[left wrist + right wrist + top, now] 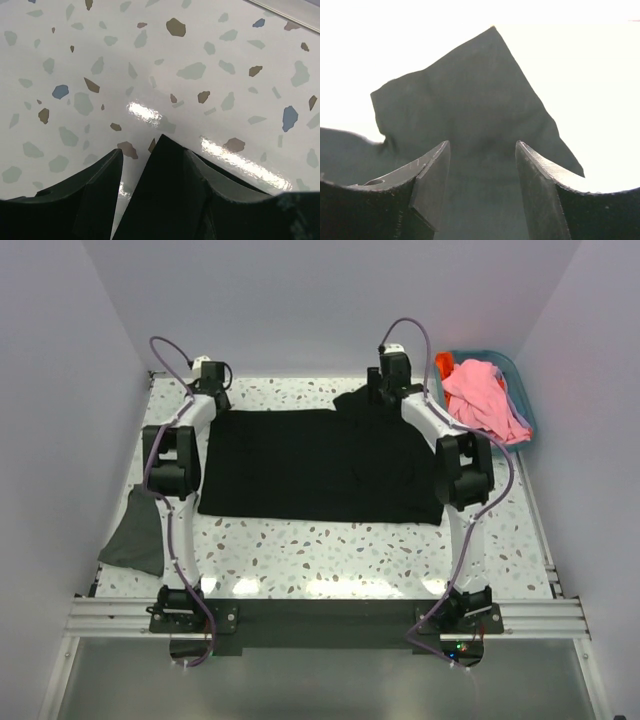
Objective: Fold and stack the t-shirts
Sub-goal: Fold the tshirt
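The t-shirt's back edge can be folded over toward the front once my left gripper pinches the black t-shirt's pointed back corner (222, 413) (162, 151), which it needs to do next.
A large black t-shirt (320, 465) lies spread flat in the middle of the table. My left gripper (213, 390) hovers at its back left corner, jaws open. In the left wrist view the gripper (154, 152) straddles the pointed black corner (165, 185), with a gap beside the left finger (100, 180). My right gripper (385, 390) is at the shirt's back right. It (482, 150) stands open over a black sleeve (470, 100). A dark grey t-shirt (135, 535) lies folded at the front left. Pink (485, 400) and orange-red (445, 365) t-shirts sit in the basket.
A teal plastic basket (520, 390) stands at the back right, in the table's corner. White walls close in the left, back and right. The speckled tabletop (330, 550) shows in front of the black shirt, with the arm bases (320, 615) along the near rail.
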Motion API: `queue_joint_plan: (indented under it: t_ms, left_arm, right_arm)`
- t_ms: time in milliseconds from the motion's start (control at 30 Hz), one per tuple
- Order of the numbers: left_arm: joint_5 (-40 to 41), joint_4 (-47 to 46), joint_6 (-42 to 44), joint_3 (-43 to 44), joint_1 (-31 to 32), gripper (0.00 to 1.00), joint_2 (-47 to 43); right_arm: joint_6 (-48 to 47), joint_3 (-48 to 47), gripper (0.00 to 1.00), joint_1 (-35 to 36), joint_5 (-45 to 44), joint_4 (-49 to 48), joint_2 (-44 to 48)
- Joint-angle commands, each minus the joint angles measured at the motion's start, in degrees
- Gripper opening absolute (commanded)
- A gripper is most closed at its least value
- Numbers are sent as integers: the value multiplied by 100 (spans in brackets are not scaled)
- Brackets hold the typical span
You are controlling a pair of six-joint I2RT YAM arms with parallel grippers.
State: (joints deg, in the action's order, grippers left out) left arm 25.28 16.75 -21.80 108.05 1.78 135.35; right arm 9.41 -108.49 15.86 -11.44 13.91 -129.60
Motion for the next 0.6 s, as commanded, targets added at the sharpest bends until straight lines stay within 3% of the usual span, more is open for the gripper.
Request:
queue_joint_plan:
  t_ms: [0, 267, 567]
  left_arm:
    - [179, -374, 466, 401, 15, 57, 88]
    - [-84, -542, 563, 357, -11, 57, 334]
    - [-242, -401, 405, 462, -20, 47, 431]
  right_arm:
    - [-325, -708, 59, -135, -166, -187, -354]
    - [-528, -1569, 62, -381, -87, 6, -1189]
    - [-475, -1921, 67, -566, 274, 235, -1656]
